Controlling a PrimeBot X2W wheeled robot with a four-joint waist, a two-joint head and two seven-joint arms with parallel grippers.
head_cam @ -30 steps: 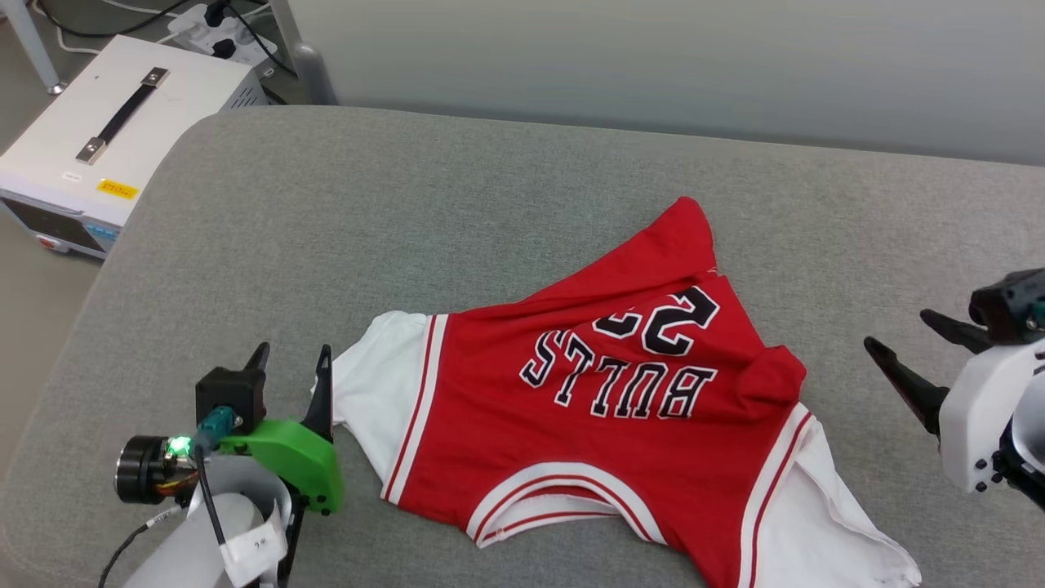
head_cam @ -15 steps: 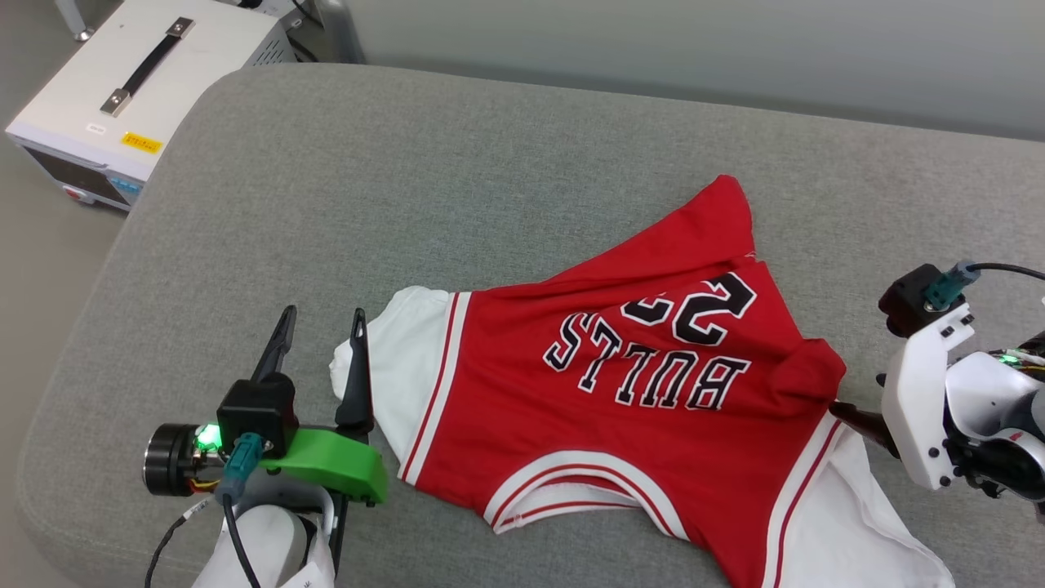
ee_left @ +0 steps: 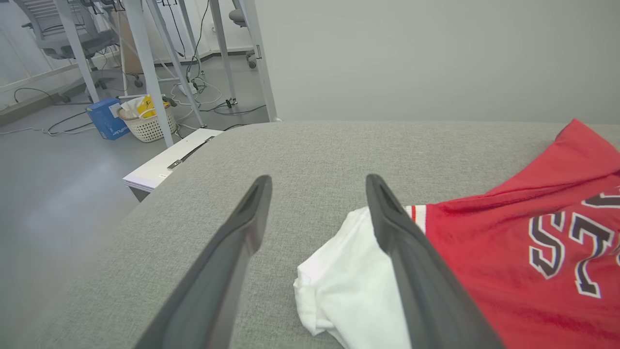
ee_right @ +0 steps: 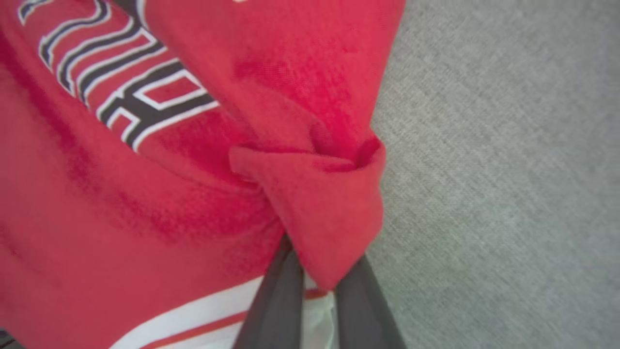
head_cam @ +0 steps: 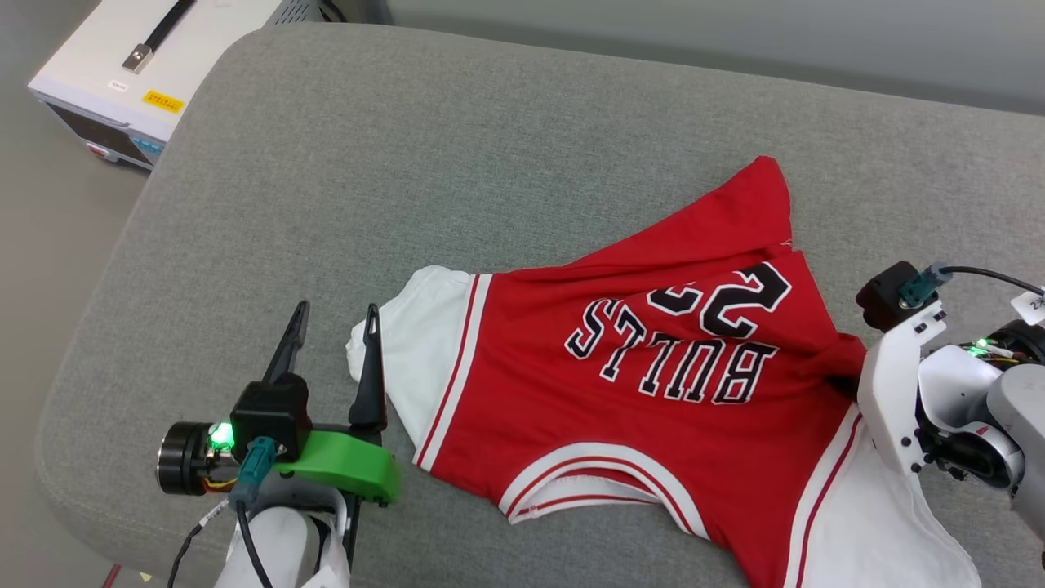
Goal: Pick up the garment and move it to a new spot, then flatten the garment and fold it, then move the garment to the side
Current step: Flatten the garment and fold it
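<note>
The left gripper grabs the jersey [head_cam: 607,392] by the tip of its white sleeve [head_cam: 364,343] next, where the sleeve's cuff edge stands up.
The garment [head_cam: 620,425], a red jersey with white sleeves and upside-down "BULLS 23" lettering, lies crumpled on the grey cushion [head_cam: 367,180]. My right gripper [head_cam: 847,384] is at its right side, fingertips tucked into a bunched red fold. In the right wrist view the two dark fingers [ee_right: 276,291] pinch that fold of the garment [ee_right: 145,194], so the right gripper [ee_right: 317,274] is shut on it. My left gripper [head_cam: 336,310] stands open just left of the white sleeve [head_cam: 416,343]. In the left wrist view, the left gripper [ee_left: 317,179] has its right finger beside the sleeve [ee_left: 348,286].
A white box with a black handle [head_cam: 106,73] sits on the floor past the cushion's far left corner, also in the left wrist view [ee_left: 164,165]. A pale wall [head_cam: 694,33] runs behind the cushion. Table legs, a basket [ee_left: 147,123] and cables stand on the floor.
My right gripper came in from the right edge to the garment's right fold and closed on it. The head camera shifted, so the whole picture slid; the left gripper stays open by the sleeve.
</note>
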